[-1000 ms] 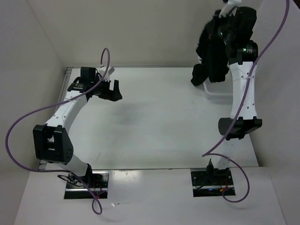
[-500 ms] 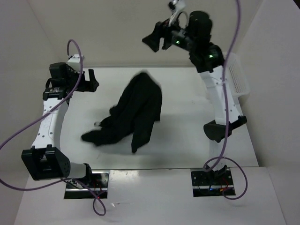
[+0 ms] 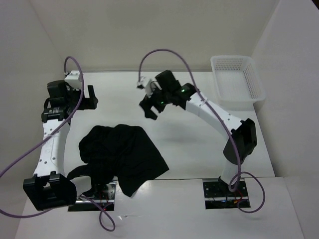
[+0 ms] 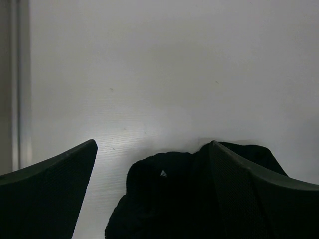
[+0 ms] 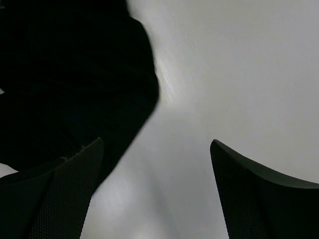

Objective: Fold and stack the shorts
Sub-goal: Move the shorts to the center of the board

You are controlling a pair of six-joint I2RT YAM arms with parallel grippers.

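I should straighten the black shorts for folding, so next I should grab their far edge (image 3: 132, 127) (image 5: 147, 65) with my right gripper.
The black shorts (image 3: 119, 157) lie crumpled on the near left of the table, with one edge hanging over the front rim. My left gripper (image 3: 91, 97) hovers open behind them at the far left. In the left wrist view the shorts (image 4: 189, 194) sit low between and under the wide-apart fingers of the left gripper (image 4: 153, 149), showing a tiny white mark. My right gripper (image 3: 148, 110) hangs open over the table's middle, just behind the shorts. In the right wrist view the right gripper (image 5: 156, 144) holds nothing, and the shorts (image 5: 65, 74) fill the upper left.
A white mesh basket (image 3: 234, 82) stands at the back right corner, with nothing showing inside it. White walls close in the table at the back and both sides. The two arm bases sit at the near edge.
The right gripper swung the shorts from over the basket to the table and let them go. They now lie at the near left. The left arm drew back to the left.
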